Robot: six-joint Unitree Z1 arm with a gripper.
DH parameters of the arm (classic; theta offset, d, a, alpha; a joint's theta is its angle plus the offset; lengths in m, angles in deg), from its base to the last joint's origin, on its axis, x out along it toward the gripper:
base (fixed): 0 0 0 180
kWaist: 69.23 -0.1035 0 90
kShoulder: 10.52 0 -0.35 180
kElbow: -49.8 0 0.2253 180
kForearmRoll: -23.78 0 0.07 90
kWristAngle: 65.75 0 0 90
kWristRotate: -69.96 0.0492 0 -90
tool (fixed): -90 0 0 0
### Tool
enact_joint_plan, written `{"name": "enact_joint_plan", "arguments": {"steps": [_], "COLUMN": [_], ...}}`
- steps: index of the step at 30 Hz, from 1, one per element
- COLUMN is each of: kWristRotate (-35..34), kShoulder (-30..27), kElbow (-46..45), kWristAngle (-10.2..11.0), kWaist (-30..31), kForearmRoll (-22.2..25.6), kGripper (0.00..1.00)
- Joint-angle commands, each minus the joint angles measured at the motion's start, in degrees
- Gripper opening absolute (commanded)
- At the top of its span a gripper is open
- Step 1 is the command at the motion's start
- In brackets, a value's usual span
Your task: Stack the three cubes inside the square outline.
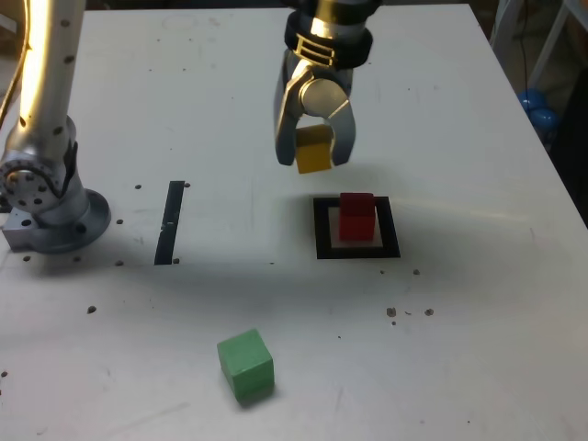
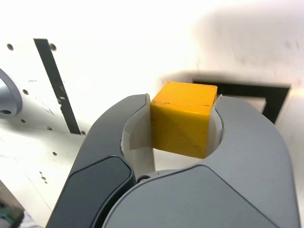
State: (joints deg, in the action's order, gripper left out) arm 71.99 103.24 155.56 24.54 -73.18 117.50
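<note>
The yellow cube hangs only a little higher than the top of the red cube, and beside it. My gripper needs to move about 7 cm across, over the red cube, and about 1 cm down before opening.
My gripper hangs above the table, shut on the yellow cube, which the wrist view shows wedged between the two fingers. It is up and to the exterior view's left of the square outline. A red cube stands inside that black tape frame. The green cube lies tilted near the table's front edge, far from the gripper. In the wrist view only part of the outline shows past the fingers, and the red cube is hidden.
A straight black tape strip lies to the exterior view's left of the outline. The arm's grey base is bolted at the far left. Small dark screw holes dot the white table.
</note>
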Motion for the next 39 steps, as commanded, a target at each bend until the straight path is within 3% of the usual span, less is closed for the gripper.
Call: {"name": "enact_joint_plan", "arguments": {"steps": [1, 11, 25, 27, 31, 33, 39], "kWristRotate": [-0.26, -1.37, -1.85, -1.84, -1.83, -1.83, -1.84], "kShoulder": [1.39, 5.66, 7.92, 7.89, 7.82, 7.79, 7.8], "kElbow": [1.91, 9.61, 11.31, 11.36, 10.97, 10.7, 10.26], "kWristAngle": [0.24, 1.11, 1.2, 1.18, 1.04, 0.98, 0.94], "kWaist": [1.65, 7.91, 8.96, 9.11, 9.28, 9.31, 9.31], "kForearmRoll": [0.78, 3.56, 3.54, 3.26, 2.63, 2.46, 2.33], "kGripper": [0.32, 0.32, 0.33, 0.43, 0.83, 0.97, 1.0]}}
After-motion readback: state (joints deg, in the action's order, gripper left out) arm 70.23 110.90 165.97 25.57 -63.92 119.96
